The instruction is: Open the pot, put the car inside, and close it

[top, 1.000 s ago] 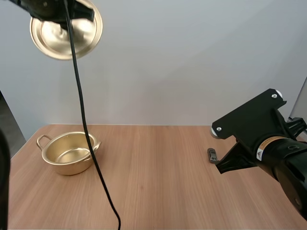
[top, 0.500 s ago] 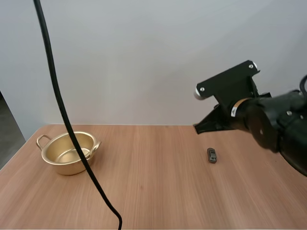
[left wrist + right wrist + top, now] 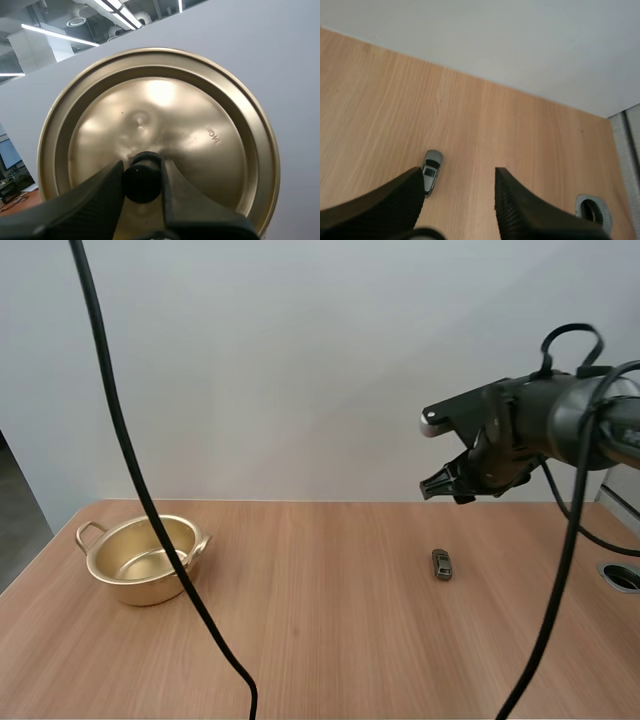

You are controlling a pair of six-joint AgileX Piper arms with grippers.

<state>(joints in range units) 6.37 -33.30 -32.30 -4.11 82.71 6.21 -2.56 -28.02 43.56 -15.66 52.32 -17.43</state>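
Note:
My right gripper needs to pinch the car across its doors next. The toy car's nose point(image 3: 434, 154) is rounded, and the car's long sides are straight.
The golden pot point(image 3: 140, 560) stands uncovered at the table's left end, with nothing visible inside. Its golden lid point(image 3: 200, 125) hangs in the air, tilted on edge. My left gripper point(image 3: 142, 179) is shut on the lid's black knob point(image 3: 142, 175). A small grey toy car point(image 3: 441, 564) lies on the table right of centre. My right gripper point(image 3: 445, 487) hovers well above and slightly behind the car. In the right wrist view the right gripper point(image 3: 458, 175) stands open with nothing between its fingers, and the car point(image 3: 431, 171) lies on the wood below, close beside one fingertip point(image 3: 415, 180).
A round cable hole point(image 3: 622, 576) is set into the table at the right edge, also visible past the right gripper as a metal-rimmed hole point(image 3: 592, 210). Bare wood stretches between the pot and the car.
My right arm has risen from the near right and swung back over the car, and its fingers have opened. The lid in my left gripper has left the high view's upper left.

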